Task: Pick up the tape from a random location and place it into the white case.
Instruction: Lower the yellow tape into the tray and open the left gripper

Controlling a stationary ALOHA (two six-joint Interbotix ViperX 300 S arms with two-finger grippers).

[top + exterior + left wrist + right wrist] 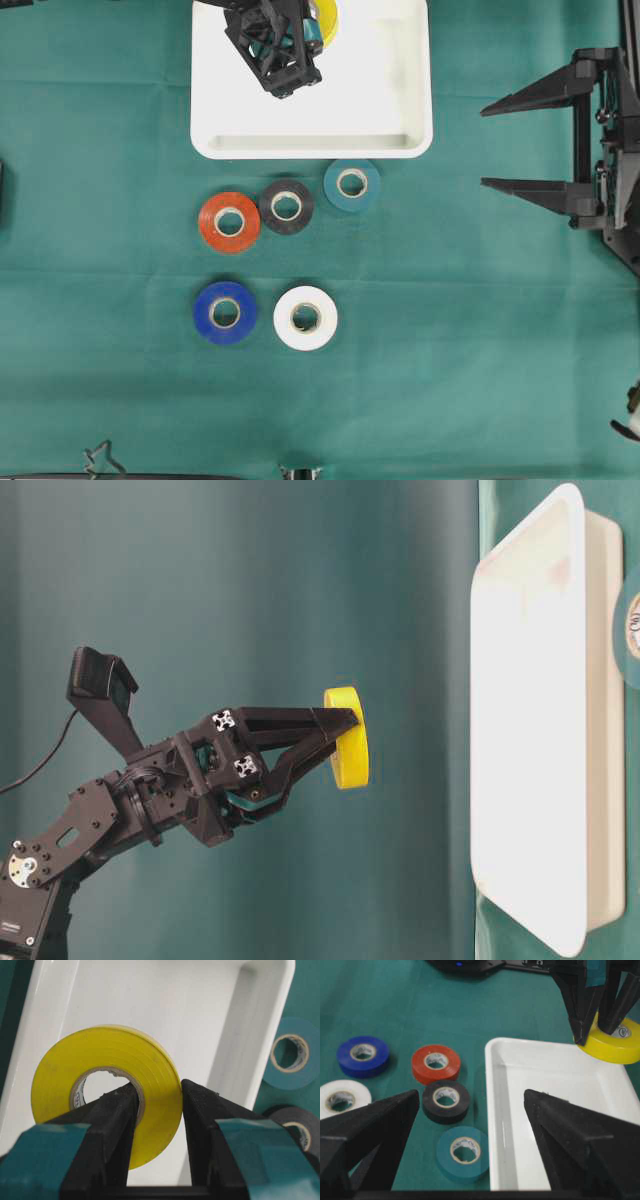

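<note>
My left gripper needs to lower the yellow tape roll before it lets go, because the roll hangs above the white case's bottom in the left wrist view.
My left gripper [160,1091] is shut on a yellow tape roll [115,1050]: one finger passes through its hole and the other presses its outer side. The roll [349,742] hangs clear of the white case [530,730], with a gap between them. From overhead the yellow tape [328,20] shows over the far part of the case [310,148], half hidden by the left gripper [312,38]. My right gripper [485,145] stands open and holds nothing, off to the right of the case. In the right wrist view, the yellow tape [615,1047] hovers over the case [492,1110].
Several more tape rolls lie on the green cloth in front of the case: teal [352,185], black [286,206], red [229,222], blue [224,312] and white [305,318]. The teal roll lies closest to the case's rim.
</note>
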